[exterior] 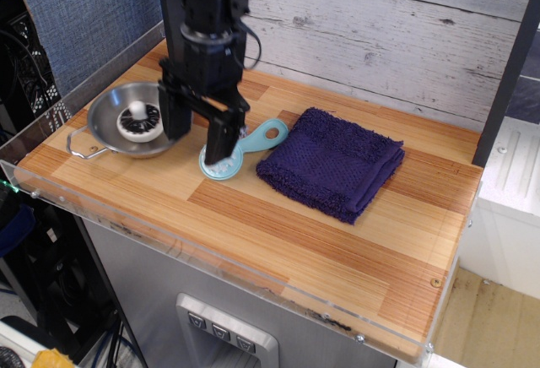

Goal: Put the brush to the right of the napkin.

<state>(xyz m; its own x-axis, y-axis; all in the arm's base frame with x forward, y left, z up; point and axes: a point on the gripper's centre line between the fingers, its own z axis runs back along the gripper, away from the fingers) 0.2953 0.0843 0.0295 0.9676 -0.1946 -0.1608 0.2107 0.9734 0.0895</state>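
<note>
The light-blue brush needs to be set beside the napkin (pixel 332 162), so my gripper should next grab the brush by its round head (pixel 221 166).
The light-blue brush (pixel 253 142) lies on the wooden table, its round head toward the front left and its looped handle touching the left edge of the dark purple napkin (pixel 332 162). My black gripper (pixel 197 136) is open and low over the table. Its right finger (pixel 223 138) stands over the brush head and hides most of the bristles. Its left finger (pixel 175 115) is beside the steel bowl. Nothing is held between the fingers.
A steel bowl (pixel 114 110) with two wire handles holds a white-and-black piece (pixel 139 122) at the left of the table. A grey plank wall runs along the back. A dark post (pixel 506 73) stands at the right. The table's front edge has a clear plastic lip (pixel 211 262).
</note>
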